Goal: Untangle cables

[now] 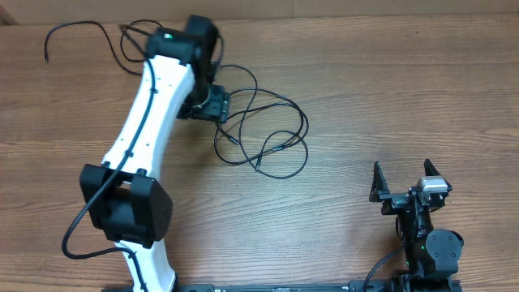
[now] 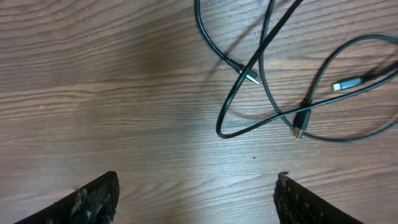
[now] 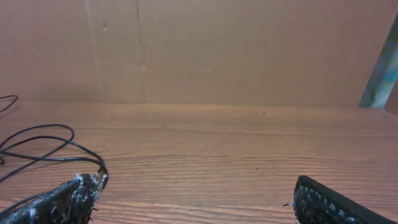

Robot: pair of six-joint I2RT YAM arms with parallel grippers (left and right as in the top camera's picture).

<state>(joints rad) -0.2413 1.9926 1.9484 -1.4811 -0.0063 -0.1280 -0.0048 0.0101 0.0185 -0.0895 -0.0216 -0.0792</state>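
My left gripper should next grab the cables at their nearest bend, away from the plug ends. Those ends then stay free to untangle.
The cables [image 1: 268, 130] are thin black cords lying in loose overlapping loops on the wooden table, near the centre, towards the back. In the left wrist view the cables [image 2: 267, 93] cross each other, with three small plug ends showing. My left gripper [image 1: 212, 105] hovers at the left edge of the loops; it is open and empty [image 2: 196, 196], with bare wood between its fingers. My right gripper [image 1: 409, 182] rests near the front right, open and empty [image 3: 196, 199]. A cable loop [image 3: 43, 146] shows at the far left of the right wrist view.
Another thin black cord [image 1: 81, 34] curves at the back left corner, partly behind the left arm. A cardboard wall [image 3: 199, 50] stands along the table's far edge. A thick black wire [image 1: 81, 235] hangs along the left arm.
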